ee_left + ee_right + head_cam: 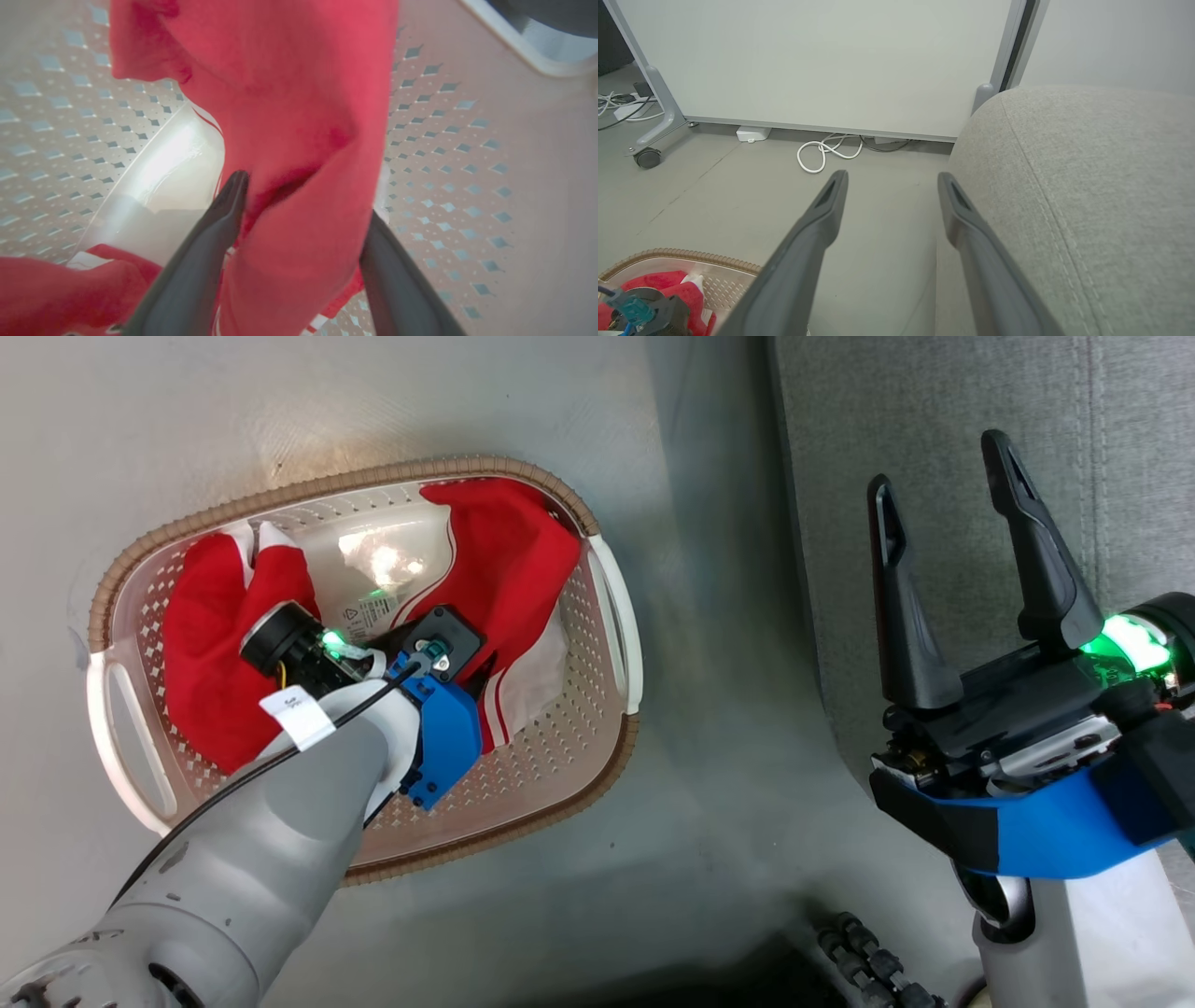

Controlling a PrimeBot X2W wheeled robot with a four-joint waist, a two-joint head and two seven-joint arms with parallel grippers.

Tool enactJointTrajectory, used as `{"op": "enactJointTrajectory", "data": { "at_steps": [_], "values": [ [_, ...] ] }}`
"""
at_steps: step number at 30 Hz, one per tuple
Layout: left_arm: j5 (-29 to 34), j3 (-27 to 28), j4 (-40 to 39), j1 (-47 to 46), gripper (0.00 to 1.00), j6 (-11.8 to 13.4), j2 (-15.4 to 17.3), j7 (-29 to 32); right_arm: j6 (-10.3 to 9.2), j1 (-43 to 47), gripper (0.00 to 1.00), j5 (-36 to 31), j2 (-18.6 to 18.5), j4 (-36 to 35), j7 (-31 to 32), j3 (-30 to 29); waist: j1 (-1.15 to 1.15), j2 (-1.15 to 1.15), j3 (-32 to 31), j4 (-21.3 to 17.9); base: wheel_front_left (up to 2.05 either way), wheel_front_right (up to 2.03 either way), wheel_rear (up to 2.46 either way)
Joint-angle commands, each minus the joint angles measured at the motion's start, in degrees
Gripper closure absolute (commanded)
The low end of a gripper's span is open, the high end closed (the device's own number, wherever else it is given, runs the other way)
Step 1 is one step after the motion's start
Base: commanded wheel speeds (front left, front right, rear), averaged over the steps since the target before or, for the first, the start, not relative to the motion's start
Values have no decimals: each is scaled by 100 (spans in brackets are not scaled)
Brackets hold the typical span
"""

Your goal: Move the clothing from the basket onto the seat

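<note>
The left gripper next needs to take the red garment between its fingers by a raised fold (305, 224), and the rest of the garment lies slack.
The cream basket (611, 616) with a brown rim stands on the floor left of the grey seat (943, 439). Two pieces of red clothing lie in it, one at the left (210, 653) and one at the right (513, 560). My left wrist (439, 709) points down into the basket and hides its own fingers. In the left wrist view my left gripper (306, 200) is open, its fingers straddling a fold of the right red garment (299, 116). My right gripper (943, 462) is open and holds nothing, hovering at the seat's edge (1064, 186).
A paper label (373, 611) lies on the shiny basket floor. Beyond the basket (682, 256) stand a white panel on castors (822, 60) and loose white cable (826, 151) on the grey floor (728, 784).
</note>
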Motion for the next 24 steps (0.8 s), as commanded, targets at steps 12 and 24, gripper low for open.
{"op": "enactJointTrajectory", "data": {
  "at_steps": [12, 24],
  "values": [
    [217, -20, 115, -130, 100, -4, -191, -276, 1, -34, 0, -79, -18, -52, -20, 40, 0, 0, 3, 129, 0, 0, 0],
    [-252, -20, -87, -30, 100, -4, -326, -691, 1, -61, 0, -112, -19, 208, -20, 22, 0, 0, -574, 443, 0, 0, 0]
  ]
}}
